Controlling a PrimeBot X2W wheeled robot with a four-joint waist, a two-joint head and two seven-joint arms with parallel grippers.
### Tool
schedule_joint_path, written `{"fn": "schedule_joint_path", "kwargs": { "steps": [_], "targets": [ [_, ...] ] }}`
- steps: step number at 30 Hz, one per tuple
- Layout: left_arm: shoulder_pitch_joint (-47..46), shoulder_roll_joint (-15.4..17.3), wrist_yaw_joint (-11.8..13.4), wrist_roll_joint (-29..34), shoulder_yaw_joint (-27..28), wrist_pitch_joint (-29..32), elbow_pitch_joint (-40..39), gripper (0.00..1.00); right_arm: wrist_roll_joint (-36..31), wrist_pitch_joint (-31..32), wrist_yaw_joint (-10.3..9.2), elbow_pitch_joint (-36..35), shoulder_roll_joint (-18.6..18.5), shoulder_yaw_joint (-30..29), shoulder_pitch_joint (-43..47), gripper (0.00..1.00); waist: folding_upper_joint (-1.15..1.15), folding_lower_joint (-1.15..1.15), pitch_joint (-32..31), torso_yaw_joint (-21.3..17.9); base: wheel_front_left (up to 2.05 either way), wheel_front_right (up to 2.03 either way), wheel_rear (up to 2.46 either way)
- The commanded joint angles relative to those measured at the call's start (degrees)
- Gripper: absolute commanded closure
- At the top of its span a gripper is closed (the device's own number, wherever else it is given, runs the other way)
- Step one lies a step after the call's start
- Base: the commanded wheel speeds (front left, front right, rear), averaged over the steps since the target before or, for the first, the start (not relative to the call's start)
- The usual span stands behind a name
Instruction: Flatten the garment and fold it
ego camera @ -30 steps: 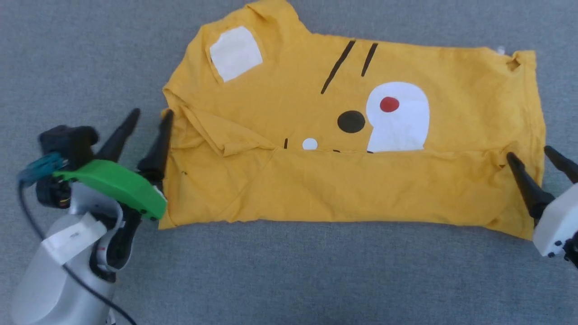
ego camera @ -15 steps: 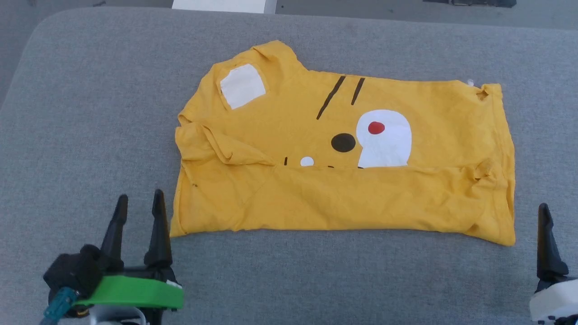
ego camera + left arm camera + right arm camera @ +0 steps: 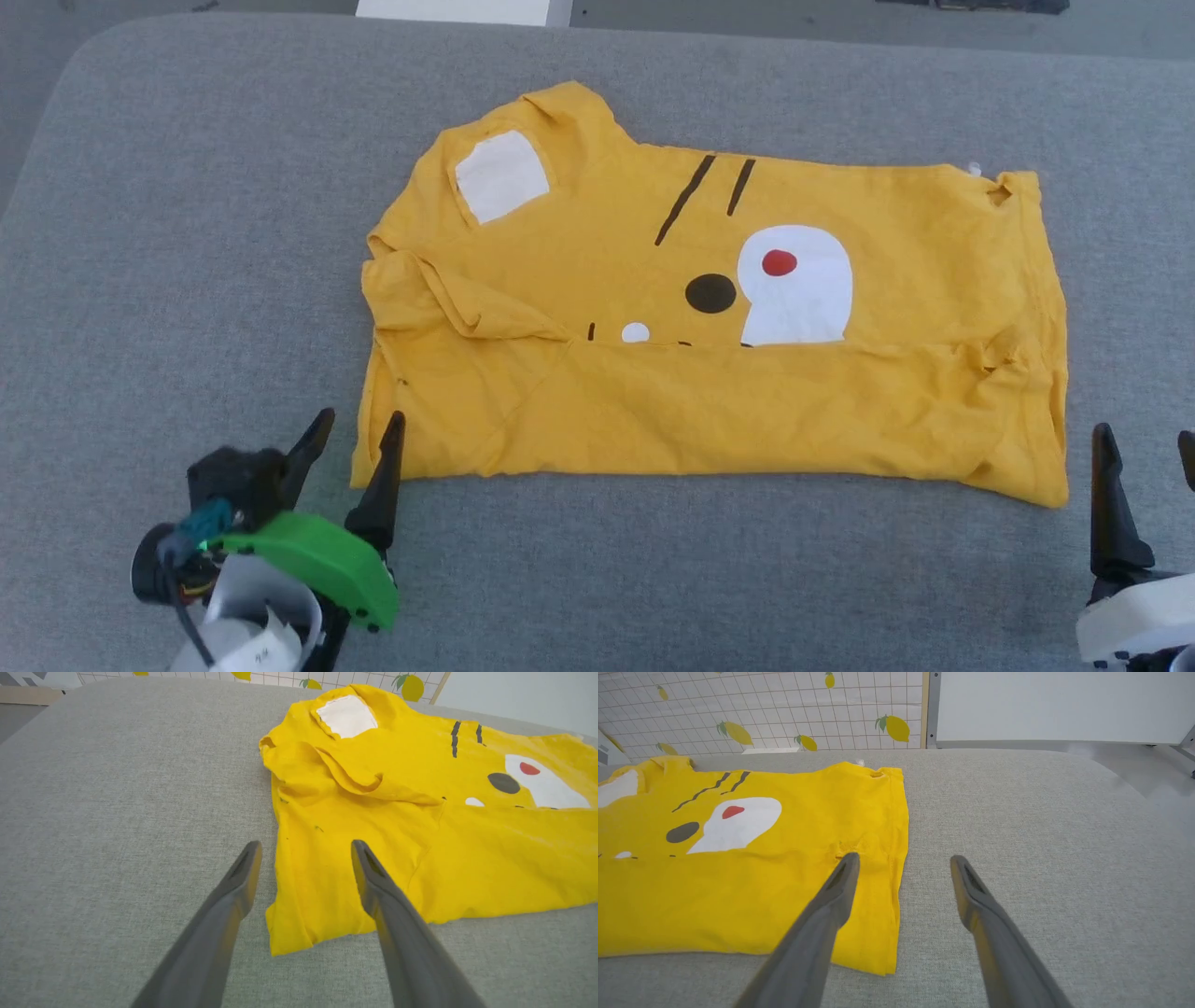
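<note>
The left gripper pinches the T-shirt by its folded-strip corner (image 3: 374,464) next, to drag the shirt back toward my base together with the right gripper.
The mustard-yellow T-shirt (image 3: 607,252) lies spread on the grey padded surface, its near strip folded up over the lower part of the cartoon face. The white patches, red dot, black oval and stripes face up. The left sleeve is rumpled. My left gripper (image 3: 362,417) stands open at the shirt's near left corner; in the left wrist view that gripper (image 3: 306,843) has its fingers either side of the T-shirt's (image 3: 420,826) corner, above it. My right gripper (image 3: 1145,433) is open just right of the near right corner. In the right wrist view that gripper (image 3: 904,857) straddles the T-shirt's (image 3: 761,882) right hem.
The grey padded table (image 3: 187,233) has a rounded far-left corner and open surface all round the shirt. A white object (image 3: 457,9) sits past the far edge. Behind the table stand a lemon-print grid wall (image 3: 738,709) and a white panel (image 3: 1064,704).
The camera view pulled back. Both grippers left the shirt's side edges and drew back toward me; the left one then shifted right to the near left corner.
</note>
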Motion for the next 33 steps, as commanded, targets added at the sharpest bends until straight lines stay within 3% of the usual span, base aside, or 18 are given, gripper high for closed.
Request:
{"fn": "schedule_joint_path", "kwargs": {
  "steps": [1,6,10,11,12,15,21,28,33],
  "targets": [
    [-1.7,0.9,-0.1,0.0,-0.1,2.5,0.8,0.0,-0.3,0.1,-0.09,-0.3,0.1,0.3,-1.2,0.0,0.0,0.0,0.9,-0.2,0.0,0.0,0.0],
    [-3.3,2.8,0.3,-2.5,-0.7,13.5,3.5,0.0,-0.4,0.7,-0.09,-0.5,0.1,1.1,-1.5,0.0,0.0,0.0,2.7,-0.9,0.0,0.0,0.0],
    [-3.5,2.8,-0.6,-5.6,-1.2,18.6,4.0,0.0,-0.6,1.2,-0.09,-0.8,0.1,1.2,-1.6,0.0,0.0,0.0,3.8,-1.4,0.0,0.0,0.0],
    [-3.4,2.7,-1.1,-6.3,-1.5,19.6,4.1,0.58,-0.7,1.4,-0.09,-0.9,0.1,1.2,-1.7,0.0,0.0,0.0,4.0,-1.5,0.0,0.0,0.0],
    [-3.3,2.6,-1.7,-7.3,-1.9,20.6,4.1,1.0,-0.9,1.7,-0.09,-0.9,0.1,1.5,-1.7,0.0,0.0,0.0,4.1,-1.6,0.0,0.0,0.0],
    [-3.0,2.3,-2.8,-9.2,-2.3,22.1,4.2,1.0,-2.2,2.7,-0.09,-1.5,0.1,2.5,-2.3,0.0,0.0,0.0,4.1,-1.7,0.0,0.0,0.0],
    [-1.7,1.8,-1.1,-10.4,0.3,19.6,2.3,1.0,-3.1,7.4,-0.09,-2.8,-1.8,4.0,-5.0,0.0,0.0,0.0,3.1,-1.6,0.0,0.0,0.0],
    [0.9,2.0,0.9,-11.0,3.4,16.3,-1.1,1.0,0.6,22.7,-0.09,-0.9,-3.6,1.7,-5.7,0.0,0.0,0.0,2.6,-0.7,0.0,0.0,0.0],
    [1.1,1.8,1.0,-11.1,3.3,15.8,-2.0,1.0,2.3,25.9,-0.09,1.4,-2.4,1.5,-5.8,0.0,0.0,0.0,3.4,0.2,0.0,0.0,0.0]
  ]
}}
